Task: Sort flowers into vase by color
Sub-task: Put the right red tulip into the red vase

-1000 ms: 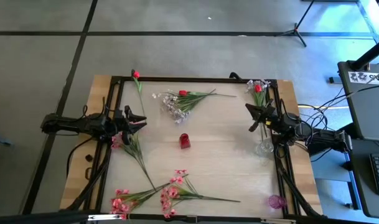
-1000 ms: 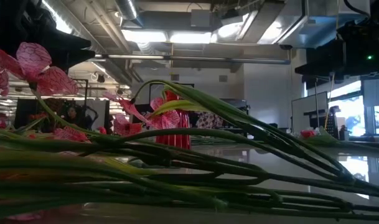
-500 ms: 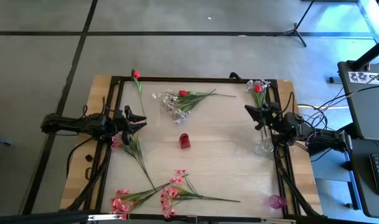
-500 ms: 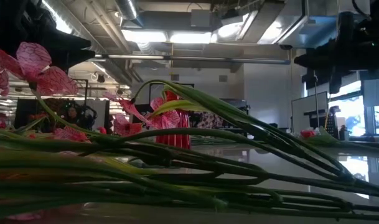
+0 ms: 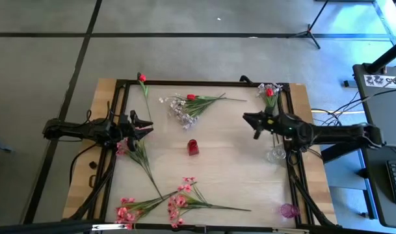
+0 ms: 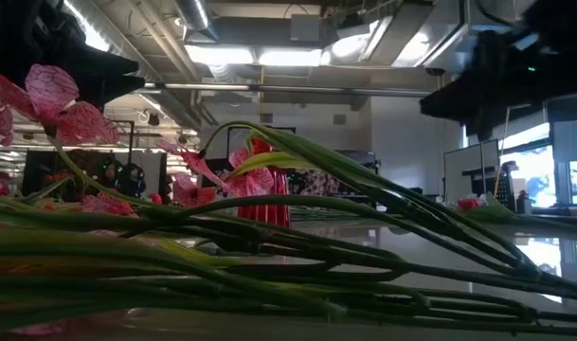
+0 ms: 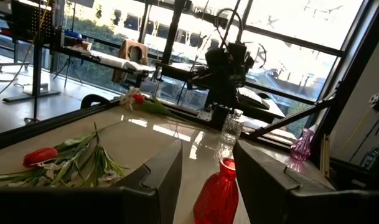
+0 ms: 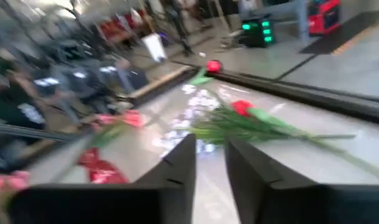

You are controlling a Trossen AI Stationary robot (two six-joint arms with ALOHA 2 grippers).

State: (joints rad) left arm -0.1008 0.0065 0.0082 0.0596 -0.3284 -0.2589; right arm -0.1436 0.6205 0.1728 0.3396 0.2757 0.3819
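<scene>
Next, my right gripper grabs the red tulip by its green stem below the bloom (image 5: 270, 102) to sort it into the red vase (image 5: 193, 147).
My left gripper (image 5: 147, 125) waits open over the table's left edge; in its wrist view the fingers (image 7: 205, 180) frame the red vase (image 7: 217, 194). My right gripper (image 5: 251, 125) is open above the table's right half, holding nothing, and it faces the red tulip with whitish sprigs (image 5: 192, 104) (image 8: 242, 107). The red vase (image 5: 193, 147) stands at the table's middle. A clear vase (image 5: 276, 155) stands at the right edge and a purple vase (image 5: 288, 210) at the near right corner. Pink sprays (image 5: 178, 203) lie along the near edge.
A single red tulip (image 5: 142, 78) lies at the far left, and a red and whitish bunch (image 5: 269, 91) at the far right corner. A leafy pink stem (image 5: 140, 158) lies near my left gripper. In the low view, green stems (image 6: 269, 256) fill the foreground. A black frame (image 5: 198, 82) borders the table.
My right arm has stretched out, carrying its gripper from beside the clear vase at the right edge toward the table's left, out over the table's right half. Nothing else has moved.
</scene>
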